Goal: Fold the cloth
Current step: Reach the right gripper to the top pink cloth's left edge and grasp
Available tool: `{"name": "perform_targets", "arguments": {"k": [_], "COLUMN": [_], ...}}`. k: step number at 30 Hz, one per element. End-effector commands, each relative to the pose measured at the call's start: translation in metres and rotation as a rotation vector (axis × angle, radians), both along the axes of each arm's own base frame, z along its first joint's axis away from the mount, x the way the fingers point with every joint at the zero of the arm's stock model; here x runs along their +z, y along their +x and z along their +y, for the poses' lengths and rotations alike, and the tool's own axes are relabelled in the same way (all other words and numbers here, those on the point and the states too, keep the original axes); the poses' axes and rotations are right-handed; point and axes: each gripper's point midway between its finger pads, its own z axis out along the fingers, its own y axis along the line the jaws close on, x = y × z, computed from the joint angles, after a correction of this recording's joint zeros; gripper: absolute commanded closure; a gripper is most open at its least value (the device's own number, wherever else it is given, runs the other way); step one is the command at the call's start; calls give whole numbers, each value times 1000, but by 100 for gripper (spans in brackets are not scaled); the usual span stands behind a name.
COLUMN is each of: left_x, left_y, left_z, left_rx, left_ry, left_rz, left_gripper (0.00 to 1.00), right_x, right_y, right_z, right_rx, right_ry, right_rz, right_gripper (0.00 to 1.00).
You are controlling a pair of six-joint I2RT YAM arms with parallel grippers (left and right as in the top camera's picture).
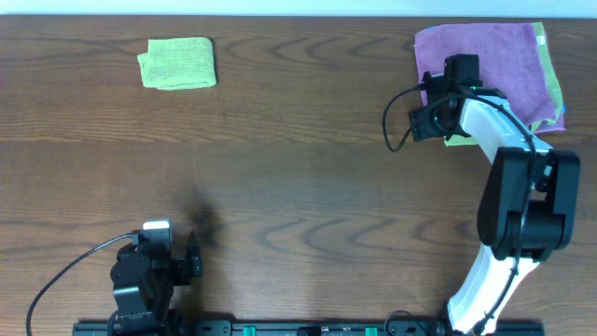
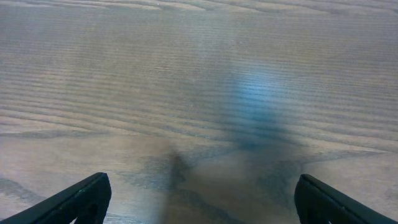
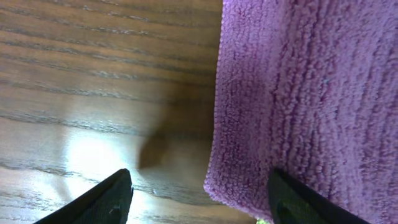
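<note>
I should next use my right gripper to pinch the purple cloth's near corner [image 3: 222, 184] beside the wood, and then it will drag the cloth away for folding.
The purple cloth [image 1: 490, 61] lies at the table's far right, folded into a rough square on top of a lime-green towel [image 1: 556, 86]. My right gripper [image 1: 446, 82] hovers at the cloth's left near corner. In the right wrist view the right gripper [image 3: 202, 202] is open: one finger stands over bare wood, the other over the cloth [image 3: 305, 93], and the fuzzy corner lies between them without being pinched. My left gripper [image 1: 191, 259] rests at the near left, far from the cloth. The left gripper [image 2: 202, 199] is wide open over bare table with nothing between its fingers.
A small folded lime-green towel [image 1: 177, 63] lies at the far left. The brown wooden table [image 1: 298, 168] spreads between the two arms. The right arm's white and black links [image 1: 522, 196] stand along the right side.
</note>
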Motion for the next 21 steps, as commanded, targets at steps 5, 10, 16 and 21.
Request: {"name": "perform_targets", "arguments": {"k": [5,10,16,21], "left_x": [-7,-7,-7,-7], "left_y": [-2,-2,-2,-2], "left_z": [1,1,1,1], "left_rx": [14,14,14,14], "left_ry": [-2,-2,-2,-2], "left_rz": [18,18,19,19], "left_gripper": [5,5,4,5], "right_x": [8,1,-13,-14], "right_y": [11,9,4,4], "right_z": [-3,-3,-3,-3], "right_rx": [8,9,9,8], "right_ry": [-31,-30,-32,-36], "right_rz": [-38,-21,18,16], "right_gripper": [38,42,50,79]}}
